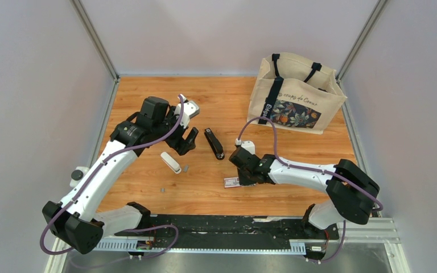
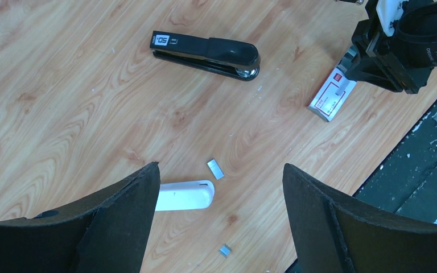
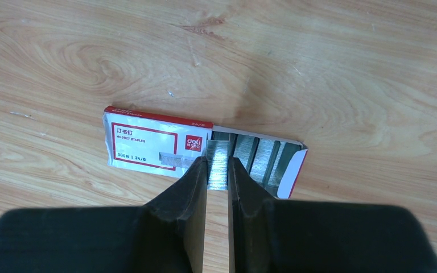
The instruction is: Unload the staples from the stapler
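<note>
The silver piece of staples hangs over the box's open end and would end up in the box, so I should open my right gripper now.
The black stapler (image 1: 214, 143) lies closed on the wooden table and also shows in the left wrist view (image 2: 205, 54). Two small silvery staple bits (image 2: 215, 169) (image 2: 225, 250) lie near a white oblong piece (image 2: 185, 195). My left gripper (image 2: 221, 166) is open and empty above them, left of the stapler (image 1: 186, 142). My right gripper (image 3: 218, 162) is nearly closed around a staple strip (image 3: 218, 153) in the open end of the red-and-white box (image 3: 153, 142). In the top view it (image 1: 243, 177) sits over the box (image 1: 231, 182).
A beige tote bag (image 1: 296, 94) with a flower print stands at the back right. The black rail (image 1: 222, 227) runs along the near edge. More staple strips (image 3: 264, 159) fill the box.
</note>
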You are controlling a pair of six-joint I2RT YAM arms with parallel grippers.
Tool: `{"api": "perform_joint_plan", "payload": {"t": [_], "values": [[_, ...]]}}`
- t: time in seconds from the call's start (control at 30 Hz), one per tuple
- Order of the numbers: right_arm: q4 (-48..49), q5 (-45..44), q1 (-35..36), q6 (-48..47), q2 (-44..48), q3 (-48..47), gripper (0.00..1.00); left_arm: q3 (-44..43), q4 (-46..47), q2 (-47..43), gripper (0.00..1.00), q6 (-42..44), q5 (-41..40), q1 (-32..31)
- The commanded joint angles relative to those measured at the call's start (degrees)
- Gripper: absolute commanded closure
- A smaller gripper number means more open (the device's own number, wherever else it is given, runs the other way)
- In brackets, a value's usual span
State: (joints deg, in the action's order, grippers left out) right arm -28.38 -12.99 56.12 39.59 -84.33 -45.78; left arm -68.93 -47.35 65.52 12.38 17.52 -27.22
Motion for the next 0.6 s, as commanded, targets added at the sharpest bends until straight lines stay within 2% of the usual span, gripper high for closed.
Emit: {"api": "perform_joint_plan", "payload": {"t": [0.0, 0.57], "values": [[2.36, -1.42, 0.22, 1.01, -0.30, 0.43, 0.84, -0.07, 0.86, -1.44, 0.13, 1.24, 1.03, 0.33], [3.68, -1.51, 0.04, 1.01, -0.74, 1.83, 0.84, 0.02, 0.95, -1.36, 0.12, 1.15, 1.82, 0.33]]}}
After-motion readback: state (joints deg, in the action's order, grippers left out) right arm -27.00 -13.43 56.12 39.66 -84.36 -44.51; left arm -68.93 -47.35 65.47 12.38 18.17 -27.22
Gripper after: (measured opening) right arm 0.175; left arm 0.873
